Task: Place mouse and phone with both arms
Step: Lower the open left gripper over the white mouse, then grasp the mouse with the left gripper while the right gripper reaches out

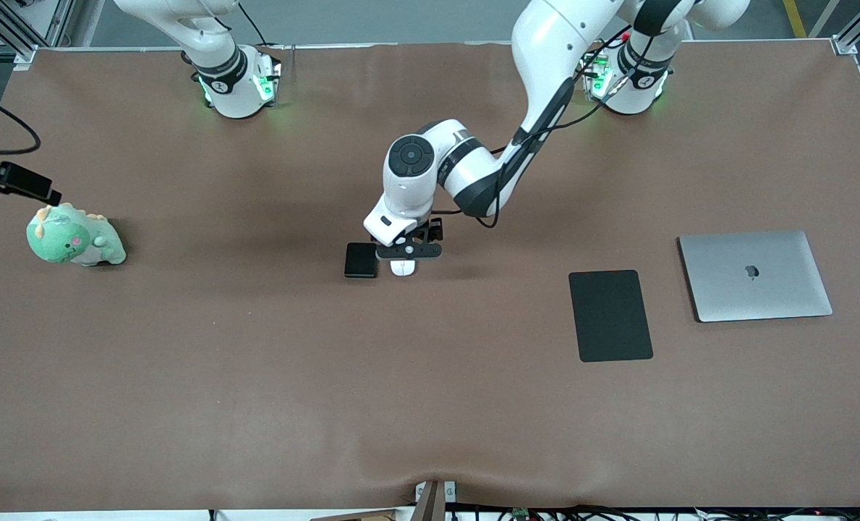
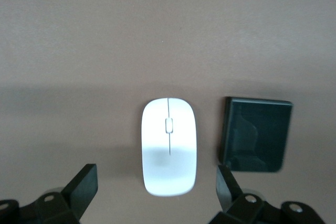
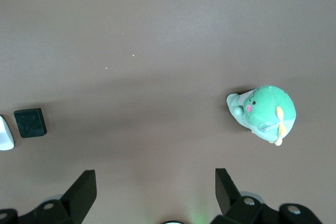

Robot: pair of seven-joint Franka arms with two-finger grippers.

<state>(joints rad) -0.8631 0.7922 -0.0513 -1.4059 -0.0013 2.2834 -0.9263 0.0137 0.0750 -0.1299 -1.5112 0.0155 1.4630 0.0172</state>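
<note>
My left gripper should next take hold of the white mouse by its long sides, so that it can place the mouse on the black mouse pad.
The white mouse lies mid-table, with the black phone close beside it toward the right arm's end. My left gripper hangs low right over the mouse, open. In the left wrist view the mouse lies between the two fingers, clear of both, with the phone just outside one finger. My right gripper is open and empty, held high over bare table near its base, partly in the front view at the left edge. From there the phone and the mouse's edge show small.
A flat black mouse pad and a closed grey laptop lie toward the left arm's end. A green plush toy sits near the right arm's end, also in the right wrist view. My right gripper juts in above it.
</note>
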